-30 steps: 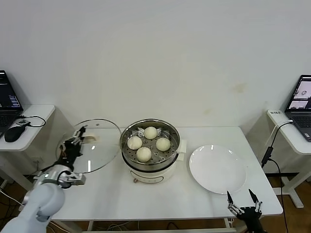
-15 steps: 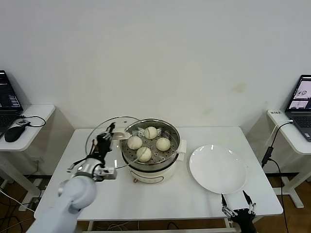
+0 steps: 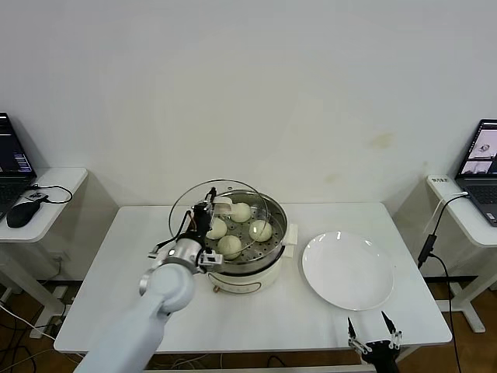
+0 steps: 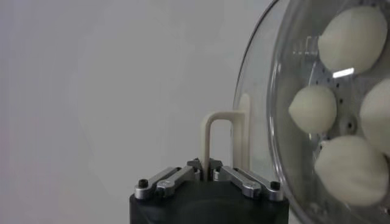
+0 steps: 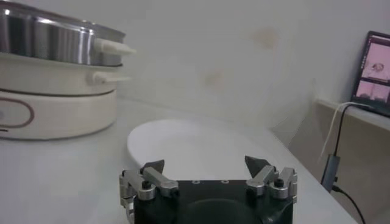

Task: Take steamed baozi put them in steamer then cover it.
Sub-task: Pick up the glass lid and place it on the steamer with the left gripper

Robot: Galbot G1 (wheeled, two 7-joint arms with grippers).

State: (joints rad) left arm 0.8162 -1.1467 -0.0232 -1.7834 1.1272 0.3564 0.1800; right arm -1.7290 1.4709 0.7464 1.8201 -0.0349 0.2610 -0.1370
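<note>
The glass cover's edge (image 3: 172,210) sticks out past the steel steamer's rim (image 3: 283,222) to the left in the head view, so the robot's left gripper needs to move the cover about 5 cm to the right to center it on the steamer and lower it about 1 cm before it opens.
Several creamy-white baozi (image 3: 230,245) lie in the steel steamer (image 3: 276,236) on its white pot base at the table's middle. My left gripper (image 3: 210,198) is shut on the cream handle (image 4: 219,141) of the glass cover (image 3: 186,210) and holds it tilted above the steamer's left part. Through the glass in the left wrist view the baozi (image 4: 312,108) show. My right gripper (image 3: 373,332) is open and empty, low at the table's front edge near the right; it also shows in the right wrist view (image 5: 205,163).
A flat white plate (image 3: 347,270) lies right of the steamer and shows in the right wrist view (image 5: 195,143). Side desks with laptops (image 3: 485,159) stand at both sides; a mouse (image 3: 22,210) lies on the left desk.
My left gripper has carried the cover from the table's left side rightward, over the steamer. The right gripper has sunk a little lower and moved left at the front edge.
</note>
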